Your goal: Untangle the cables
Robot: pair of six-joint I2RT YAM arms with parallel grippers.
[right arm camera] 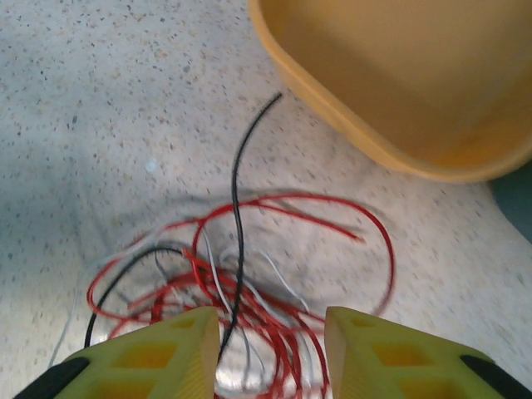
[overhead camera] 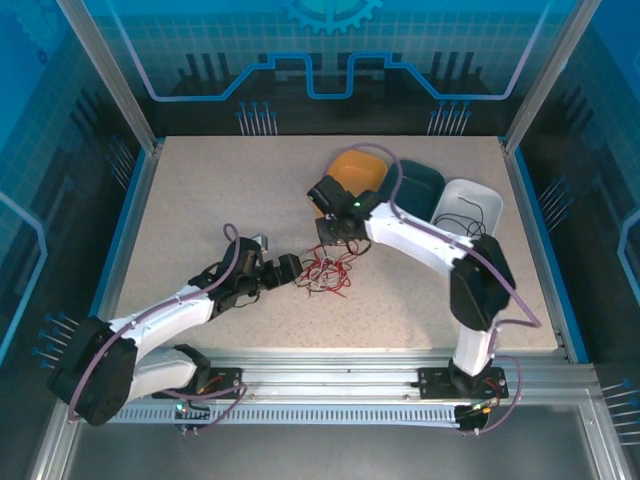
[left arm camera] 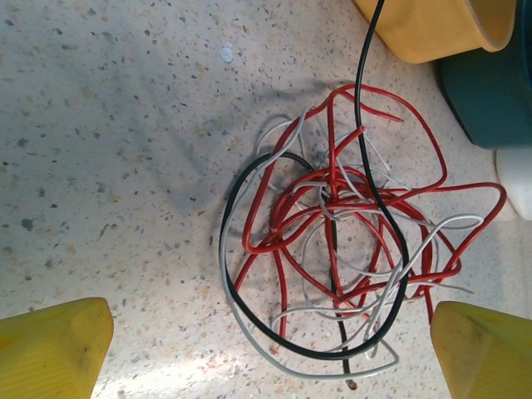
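Observation:
The black wire has its loose end (right arm camera: 238, 159) rising from the tangle. My right gripper will grab the wire near that end next, to draw it out of the tangle.
The cables (overhead camera: 326, 272) lie as a loose tangle of red, black and white wires on the speckled table. In the left wrist view the cables (left arm camera: 349, 241) sit just ahead of my left gripper (left arm camera: 268, 320), whose yellow fingers stand wide apart on either side of the tangle's near edge. One black wire (left arm camera: 363, 75) rises out of the heap. My left gripper (overhead camera: 292, 268) is at the tangle's left side. My right gripper (overhead camera: 335, 238) hovers over its far edge. My right gripper (right arm camera: 270, 324) is open, with the cables (right arm camera: 249, 299) below the gap and that black wire (right arm camera: 239, 183) running along its left finger, not clamped.
Three bins stand behind the tangle: a yellow bowl (overhead camera: 360, 170), a teal one (overhead camera: 420, 185) and a white one (overhead camera: 470, 205) holding a thin black wire. The yellow bowl (right arm camera: 374, 66) is close ahead of the right gripper. Bare table stretches left and toward the front.

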